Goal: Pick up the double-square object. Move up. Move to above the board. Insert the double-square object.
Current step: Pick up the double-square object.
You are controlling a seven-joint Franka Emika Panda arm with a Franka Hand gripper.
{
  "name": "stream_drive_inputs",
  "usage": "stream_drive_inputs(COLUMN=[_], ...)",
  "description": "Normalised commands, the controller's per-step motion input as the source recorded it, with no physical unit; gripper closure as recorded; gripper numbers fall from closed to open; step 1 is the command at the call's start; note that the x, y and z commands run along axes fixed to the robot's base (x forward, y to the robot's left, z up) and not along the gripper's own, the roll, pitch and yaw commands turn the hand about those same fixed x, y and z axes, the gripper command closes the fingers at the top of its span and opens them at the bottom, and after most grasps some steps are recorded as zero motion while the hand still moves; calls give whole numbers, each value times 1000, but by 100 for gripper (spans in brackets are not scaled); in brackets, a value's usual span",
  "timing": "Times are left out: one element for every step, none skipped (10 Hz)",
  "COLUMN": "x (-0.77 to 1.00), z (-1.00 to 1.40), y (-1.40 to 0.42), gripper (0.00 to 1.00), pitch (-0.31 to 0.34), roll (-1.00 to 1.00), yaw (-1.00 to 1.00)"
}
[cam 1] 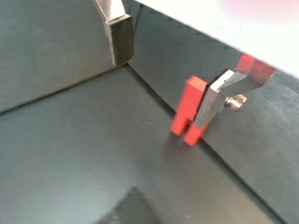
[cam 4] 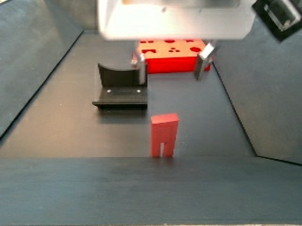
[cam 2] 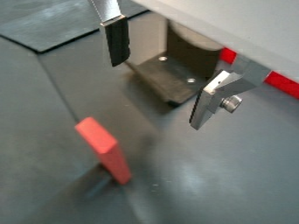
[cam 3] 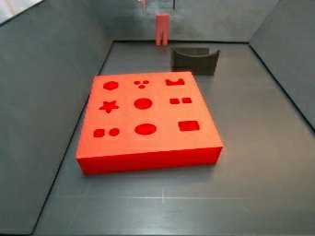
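My gripper grabs the double-square object by its solid top end next, to fit the object's twin square pegs into the board.
The double-square object is a narrow red peg standing upright on the dark floor, held by nothing. It shows in both wrist views and in a side view. My gripper is open and empty, hanging above the floor near the peg, which shows beside one finger. In a wrist view the gripper frames the fixture, with the peg apart from both fingers. The board is a large flat red block with shaped holes, lying away from the peg; it also shows in a side view.
The fixture, a dark L-shaped bracket, stands on the floor between peg and board. Grey walls enclose the floor on all sides. A strip of the board shows behind one finger.
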Motion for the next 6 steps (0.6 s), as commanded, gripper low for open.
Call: stream_drive_inputs(x=[329, 166, -114, 0, -191, -269], z=[-71, 0, 91, 0, -466, -606], y=[709, 769, 529, 160, 303, 386], gripper=[0, 0, 0, 0, 0, 0], pitch=[-69, -60, -4, 0, -209, -303], roll=[-191, -230, -161, -56, 0, -16], yaw=[186, 146, 0, 0, 157, 120])
